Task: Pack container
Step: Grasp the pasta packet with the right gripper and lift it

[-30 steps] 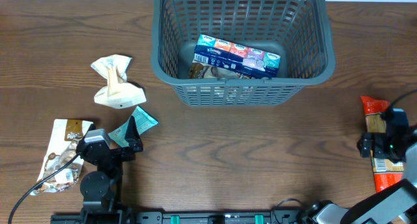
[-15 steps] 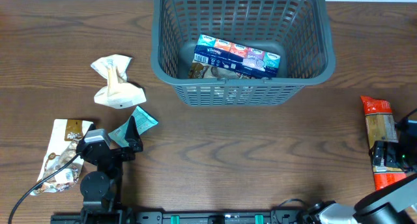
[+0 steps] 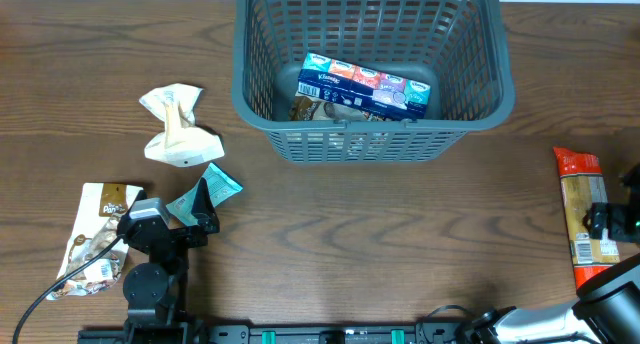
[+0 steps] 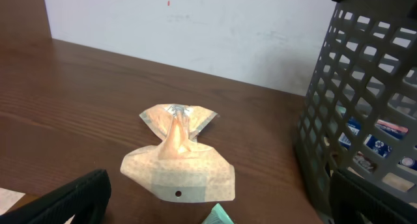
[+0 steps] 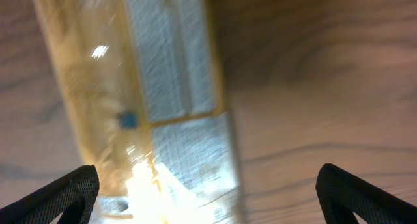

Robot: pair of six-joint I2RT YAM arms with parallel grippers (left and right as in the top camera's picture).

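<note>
The right gripper grabs the long orange packet's narrow width near the packet's middle next. Then it lays the long orange packet lengthwise inside the container (image 3: 258,102).
The container (image 3: 258,102), a large dark grey lattice basket, stands at the back centre and holds a blue tissue pack (image 3: 365,87) and a brown packet (image 3: 318,111). My left gripper (image 3: 200,216) is open high over the table at front left, with a teal packet (image 3: 218,187) just ahead of it. In the left wrist view a beige twisted packet (image 4: 179,159) lies beyond the open left gripper (image 4: 218,185), and the container's wall (image 4: 365,107) is to the right. My right gripper (image 3: 615,222) hangs open over a long orange packet (image 3: 580,199) at the right edge. The right wrist view is blurred, with the orange packet (image 5: 150,87) beneath the open right gripper (image 5: 208,185).
A white and brown snack packet (image 3: 95,239) lies at the front left beside my left arm. The beige packet (image 3: 180,129) rests left of the container. A pale wall (image 4: 195,28) runs behind the table's far edge.
My right gripper has shifted right, toward the table's right edge, uncovering more of the orange packet. The left arm and all packets are still.
</note>
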